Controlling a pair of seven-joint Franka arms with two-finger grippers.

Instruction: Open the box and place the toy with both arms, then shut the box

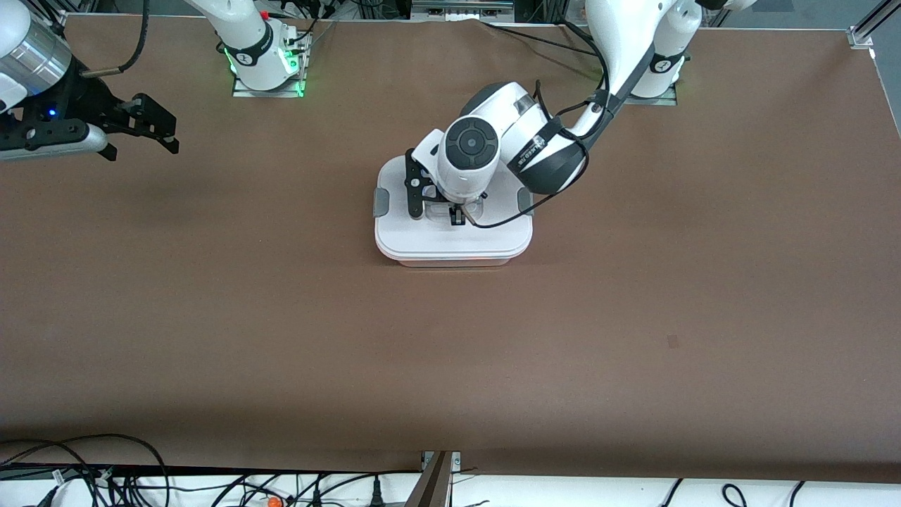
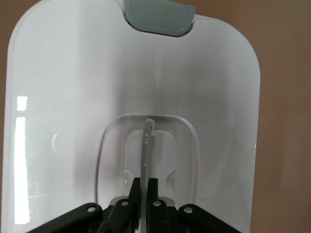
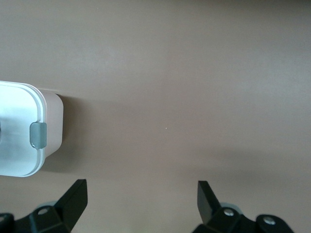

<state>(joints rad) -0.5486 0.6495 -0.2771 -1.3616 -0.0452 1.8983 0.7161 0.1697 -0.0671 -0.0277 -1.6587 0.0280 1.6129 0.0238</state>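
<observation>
My left gripper releases the lid's handle now, since the white lid's edge [image 1: 397, 252] sits on the box body [image 1: 452, 263] in the front view.
The box [image 1: 450, 243] stands at the table's middle with its white lid [image 2: 63, 121] on and a grey clip [image 1: 380, 203] at each end. My left gripper [image 1: 457, 215] is down on the lid and shut on the upright handle [image 2: 147, 145] in the recessed centre; in the left wrist view the gripper [image 2: 146, 187] has its jaws pressed on both sides of the handle. My right gripper [image 1: 165, 130] is open and empty, held in the air over the right arm's end of the table. The right wrist view shows one end of the box [image 3: 19, 131] and a clip [image 3: 38, 134]. The toy is out of view.
Bare brown table [image 1: 633, 317] surrounds the box. Cables [image 1: 84, 472] lie along the edge nearest the front camera. The arm bases [image 1: 264, 67] stand along the edge farthest from it.
</observation>
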